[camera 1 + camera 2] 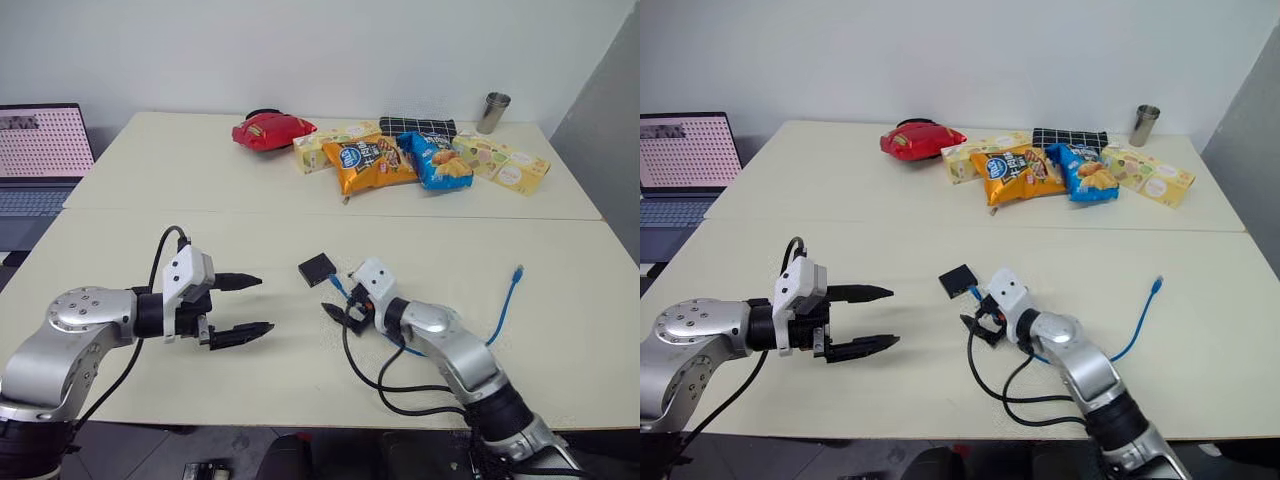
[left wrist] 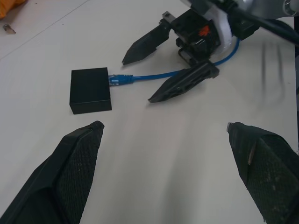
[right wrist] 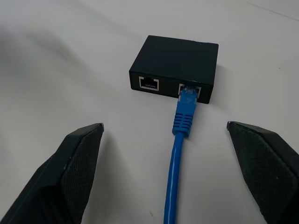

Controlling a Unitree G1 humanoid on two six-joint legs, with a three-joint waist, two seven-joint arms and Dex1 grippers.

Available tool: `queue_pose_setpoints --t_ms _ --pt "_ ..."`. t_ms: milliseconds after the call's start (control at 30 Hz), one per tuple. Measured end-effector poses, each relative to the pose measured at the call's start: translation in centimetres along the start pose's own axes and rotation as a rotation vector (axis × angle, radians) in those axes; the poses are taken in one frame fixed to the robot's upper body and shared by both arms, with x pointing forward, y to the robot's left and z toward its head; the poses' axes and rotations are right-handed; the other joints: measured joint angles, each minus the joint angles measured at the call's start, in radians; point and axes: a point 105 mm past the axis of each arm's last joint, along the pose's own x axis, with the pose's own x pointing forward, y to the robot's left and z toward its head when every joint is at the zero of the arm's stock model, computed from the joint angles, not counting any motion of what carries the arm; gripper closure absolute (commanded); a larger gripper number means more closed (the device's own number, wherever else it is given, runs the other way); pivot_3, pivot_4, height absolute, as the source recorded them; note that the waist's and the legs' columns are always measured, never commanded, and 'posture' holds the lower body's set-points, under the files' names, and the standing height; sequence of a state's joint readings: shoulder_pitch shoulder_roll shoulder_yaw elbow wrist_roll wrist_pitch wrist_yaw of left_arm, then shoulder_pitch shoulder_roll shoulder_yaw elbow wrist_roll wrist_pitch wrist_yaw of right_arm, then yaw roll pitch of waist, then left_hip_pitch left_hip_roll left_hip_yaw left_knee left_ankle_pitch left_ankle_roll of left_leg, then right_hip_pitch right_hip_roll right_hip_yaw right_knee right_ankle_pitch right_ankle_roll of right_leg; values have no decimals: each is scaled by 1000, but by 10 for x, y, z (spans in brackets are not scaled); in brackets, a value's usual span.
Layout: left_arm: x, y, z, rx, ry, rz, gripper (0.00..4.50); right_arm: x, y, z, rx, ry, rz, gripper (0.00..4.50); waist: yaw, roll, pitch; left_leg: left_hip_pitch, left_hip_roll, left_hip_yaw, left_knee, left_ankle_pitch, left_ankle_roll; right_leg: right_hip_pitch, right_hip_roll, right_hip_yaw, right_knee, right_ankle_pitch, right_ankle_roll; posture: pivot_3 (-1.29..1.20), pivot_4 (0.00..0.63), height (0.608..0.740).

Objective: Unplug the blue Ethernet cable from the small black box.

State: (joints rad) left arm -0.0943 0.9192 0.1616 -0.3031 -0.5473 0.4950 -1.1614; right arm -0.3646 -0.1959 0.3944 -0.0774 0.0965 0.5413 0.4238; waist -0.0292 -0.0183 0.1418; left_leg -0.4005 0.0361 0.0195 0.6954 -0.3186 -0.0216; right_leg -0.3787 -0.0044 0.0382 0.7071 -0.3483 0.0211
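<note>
My left gripper grips the small black box by its cable-loose end [image 1: 307,268] next, since the blue plug [image 1: 336,282] and my right gripper's open fingers crowd the box's other end.
The small black box [image 1: 316,268] lies flat on the near table, about mid-width. The blue Ethernet cable [image 3: 180,154] is plugged into one of its two ports; its plug [image 3: 188,100] sits in the socket. From there the cable runs under my right wrist, and its free end [image 1: 517,271] lies further right. My right gripper [image 1: 338,295] is open just short of the box, its fingers either side of the cable without touching it. My left gripper [image 1: 266,304] is open and empty, left of the box and pointing toward it.
On the far table lie a red bag [image 1: 272,130], several snack bags and boxes [image 1: 375,163], a checked pouch [image 1: 417,126] and a metal cup [image 1: 493,112]. A laptop [image 1: 40,160] stands at the far left. Black arm cables [image 1: 385,385] loop on the table by my right forearm.
</note>
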Motion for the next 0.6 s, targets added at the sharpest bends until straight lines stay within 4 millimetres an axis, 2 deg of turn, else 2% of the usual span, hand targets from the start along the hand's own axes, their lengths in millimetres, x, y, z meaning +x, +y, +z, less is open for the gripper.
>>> queue_pose_setpoints --t_ms 333,367,400,500,533,600 --pt "-2 5 -5 -4 10 19 0 7 -5 2 -1 12 -64 3007 -3 0 0 0 0 -1 0 0 0 -2 0 0 5 0 0 0 150 740" --pt "-2 5 -6 -6 11 22 0 7 -6 2 -5 14 -66 3124 -3 0 0 0 0 -1 0 0 0 -2 0 0 5 0 0 0 150 740" --pt "-2 6 -7 -9 10 27 0 6 -7 2 -12 17 -70 3493 -2 0 0 0 -1 -1 0 0 0 -2 0 0 5 0 0 0 150 740" --pt "-3 21 -10 -29 1 100 0 4 -13 3 -55 23 -78 4283 -1 0 0 0 -1 -2 0 0 0 -1 0 -1 5 0 0 0 150 740" --pt "-5 25 -13 -37 10 118 0 3 -15 4 -67 19 -78 4419 -2 0 0 0 -2 -2 0 0 0 -1 0 0 5 0 0 0 150 740" --pt "-6 29 -20 -58 20 145 0 0 -19 4 -94 19 -72 4421 -3 0 0 0 -2 -3 0 0 0 -2 0 -1 5 0 0 0 150 740"
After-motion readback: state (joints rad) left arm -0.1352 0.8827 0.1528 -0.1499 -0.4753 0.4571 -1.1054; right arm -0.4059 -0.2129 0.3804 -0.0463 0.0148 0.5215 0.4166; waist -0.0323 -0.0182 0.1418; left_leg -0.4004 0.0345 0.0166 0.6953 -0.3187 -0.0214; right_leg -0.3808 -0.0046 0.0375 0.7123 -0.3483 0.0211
